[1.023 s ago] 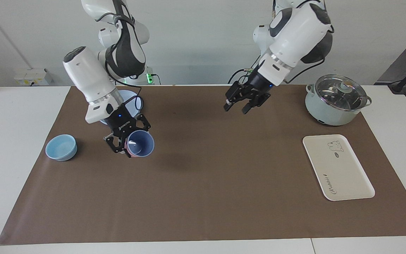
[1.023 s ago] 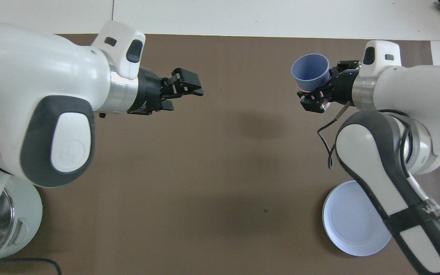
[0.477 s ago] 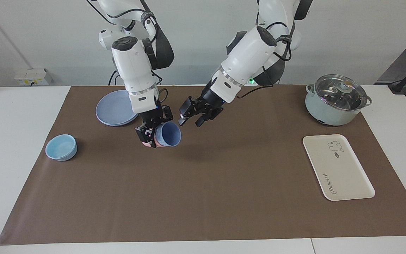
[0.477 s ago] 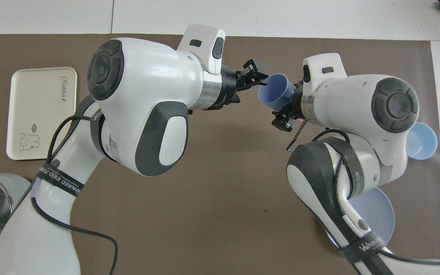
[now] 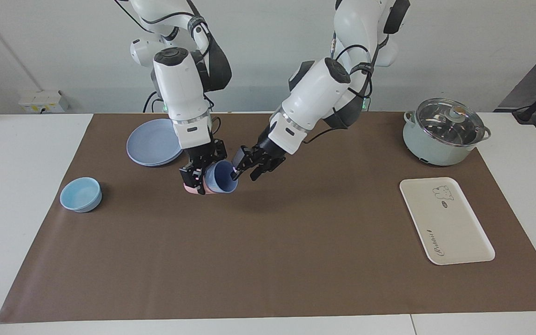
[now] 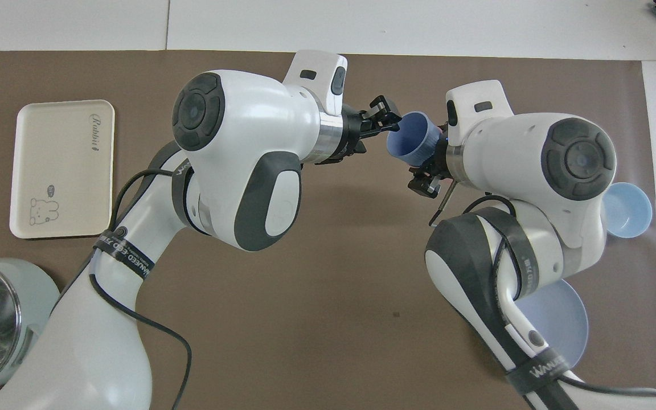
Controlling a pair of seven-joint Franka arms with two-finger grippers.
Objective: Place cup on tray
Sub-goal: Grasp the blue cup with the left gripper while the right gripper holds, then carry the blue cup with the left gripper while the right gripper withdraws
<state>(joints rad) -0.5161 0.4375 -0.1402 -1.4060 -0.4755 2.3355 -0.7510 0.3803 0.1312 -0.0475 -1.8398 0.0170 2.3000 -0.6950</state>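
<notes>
My left gripper grabs the cup by its exposed rim (image 6: 395,130) next, since the cup sits nested in the tumbler that my right gripper holds.
The periwinkle-blue cup (image 5: 221,178) is nested in a salmon-pink tumbler (image 5: 194,189), lying sideways in the air over the middle of the brown mat. My right gripper (image 5: 197,176) is shut on the pink tumbler's base end. The cup's mouth (image 6: 410,135) points toward my left gripper (image 5: 244,169), which is open with one fingertip at the cup's rim and the other just outside it. The cream-white tray (image 5: 445,220) lies flat at the left arm's end of the table; it also shows in the overhead view (image 6: 61,168). Nothing is on it.
A pale-green pot with a glass lid (image 5: 445,132) stands nearer to the robots than the tray. A round periwinkle plate (image 5: 150,149) and a light-blue bowl (image 5: 81,194) are at the right arm's end of the table.
Both arms swung toward the mat's middle. The right gripper carried the stacked cups over, and the left gripper closed in until its fingers reached the blue cup's rim.
</notes>
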